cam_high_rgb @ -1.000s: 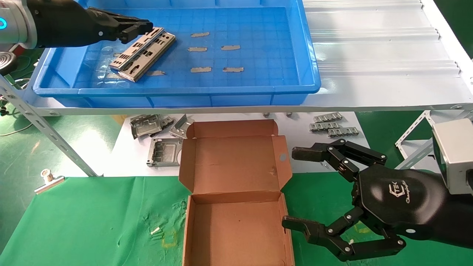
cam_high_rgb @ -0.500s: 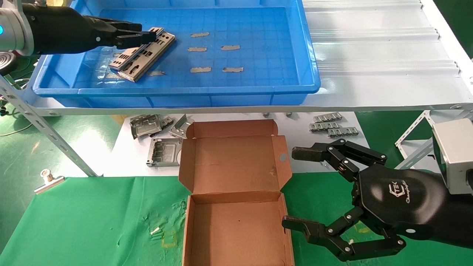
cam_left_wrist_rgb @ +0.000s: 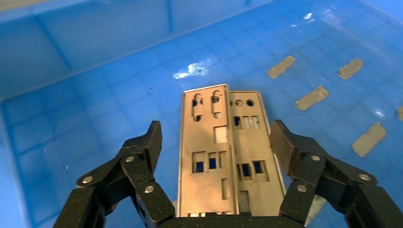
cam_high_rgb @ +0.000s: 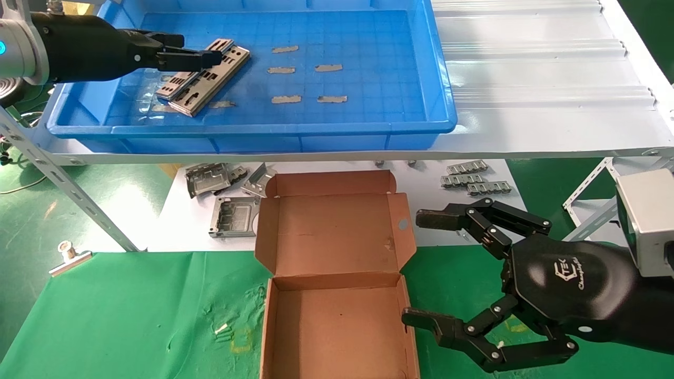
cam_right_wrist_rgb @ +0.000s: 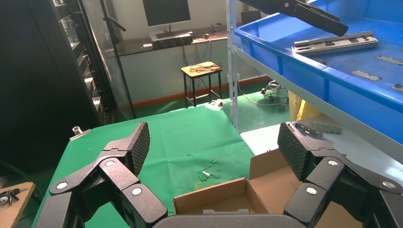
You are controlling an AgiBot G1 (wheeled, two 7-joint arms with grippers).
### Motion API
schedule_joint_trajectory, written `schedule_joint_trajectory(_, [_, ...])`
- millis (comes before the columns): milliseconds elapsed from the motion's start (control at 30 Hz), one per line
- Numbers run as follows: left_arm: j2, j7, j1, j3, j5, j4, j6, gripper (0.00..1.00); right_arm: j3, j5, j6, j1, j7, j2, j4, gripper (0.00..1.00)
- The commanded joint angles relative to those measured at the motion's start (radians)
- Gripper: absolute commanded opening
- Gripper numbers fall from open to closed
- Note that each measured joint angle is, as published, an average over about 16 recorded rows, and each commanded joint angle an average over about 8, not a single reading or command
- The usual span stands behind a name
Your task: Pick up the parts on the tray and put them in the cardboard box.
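The top silver plate (cam_left_wrist_rgb: 206, 147) should be gripped next by its long edges with my left gripper, so that a part moves into the cardboard box.
Two parts (cam_high_rgb: 202, 79), thin punched silver plates, lie overlapped at the left of the blue tray (cam_high_rgb: 253, 128) on the upper shelf. My left gripper (cam_high_rgb: 202, 57) hovers open just over their far end. In the left wrist view the parts (cam_left_wrist_rgb: 223, 156) lie lengthwise between the spread fingers of the left gripper (cam_left_wrist_rgb: 218, 142), which do not touch them. The cardboard box (cam_high_rgb: 337, 321) stands open on the green cloth below, lid flap raised behind it and nothing inside. My right gripper (cam_high_rgb: 421, 268) waits open beside the box's right wall; the right wrist view shows that gripper (cam_right_wrist_rgb: 215, 142) holding nothing.
Several small grey strips (cam_high_rgb: 284, 69) lie on the tray floor. Bent metal brackets (cam_high_rgb: 226, 195) and linked metal pieces (cam_high_rgb: 474, 179) sit on the white sheet under the shelf. A slanted shelf strut (cam_high_rgb: 68, 184) and a metal clip (cam_high_rgb: 68, 255) stand at the left.
My left gripper has come down and toward the near side, closer over the plates. The plates, the box and the right arm have not moved.
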Motion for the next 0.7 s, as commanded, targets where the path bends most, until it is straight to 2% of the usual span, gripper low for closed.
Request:
schedule_joint_trajectory(33, [0.002, -0.014, 0.001, -0.001, -0.001, 0.006, -0.006, 1.0, 0.0, 0.0, 0.0, 0.0, 0.0, 0.0, 0.0, 1.0])
schedule_joint_trajectory(400, [0.003, -0.073, 0.013, -0.006, -0.008, 0.005, -0.015, 0.99, 0.0, 0.0, 0.0, 0.0, 0.0, 0.0, 0.0, 1.0])
schedule_joint_trajectory(433, [0.003, -0.076, 0.014, -0.007, -0.01, 0.003, -0.018, 0.89, 0.0, 0.0, 0.0, 0.0, 0.0, 0.0, 0.0, 1.0])
schedule_joint_trajectory(667, [0.01, -0.088, 0.028, -0.013, -0.019, -0.006, -0.042, 0.03, 0.0, 0.0, 0.0, 0.0, 0.0, 0.0, 0.0, 1.0])
schedule_joint_trajectory(700, [0.011, -0.09, 0.03, -0.013, -0.02, -0.007, -0.046, 0.0, 0.0, 0.0, 0.0, 0.0, 0.0, 0.0, 0.0, 1.0])
